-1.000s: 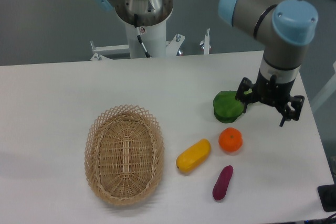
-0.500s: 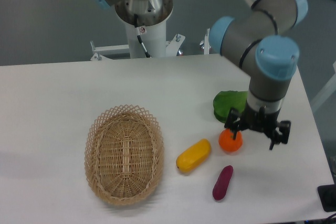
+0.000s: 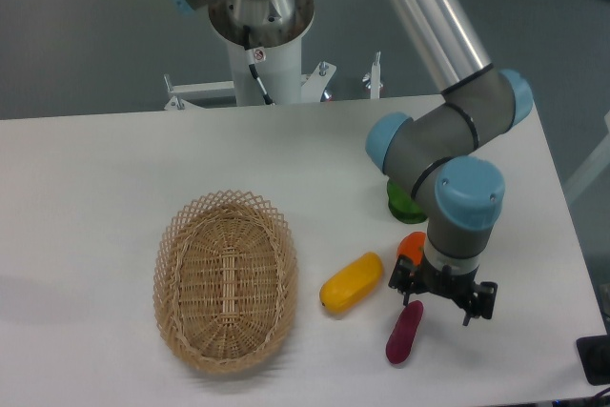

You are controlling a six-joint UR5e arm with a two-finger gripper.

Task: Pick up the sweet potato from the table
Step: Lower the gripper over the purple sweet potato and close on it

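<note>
The sweet potato should be lifted from the table next, so the robot's gripper should grab it by its slimmer end (image 3: 413, 311) and leave its thicker end (image 3: 397, 353) free.
The sweet potato (image 3: 403, 334) is a slim magenta-purple tuber lying on the white table (image 3: 95, 169) near the front edge, right of centre. My gripper (image 3: 439, 298) hangs just above its upper end, pointing down, jaws spread apart and holding nothing. The wrist hides most of the round orange fruit (image 3: 411, 244) behind it.
A fat yellow oblong vegetable (image 3: 351, 282) lies just left of the sweet potato. A wicker basket (image 3: 226, 278) sits at the left. A green leafy item (image 3: 398, 202) is mostly hidden behind the arm. The table's right edge and a black object (image 3: 595, 359) are close by.
The arm has swung forward and left from beside the green item, past the orange fruit, and lowered the gripper over the sweet potato's upper end. The objects have not moved.
</note>
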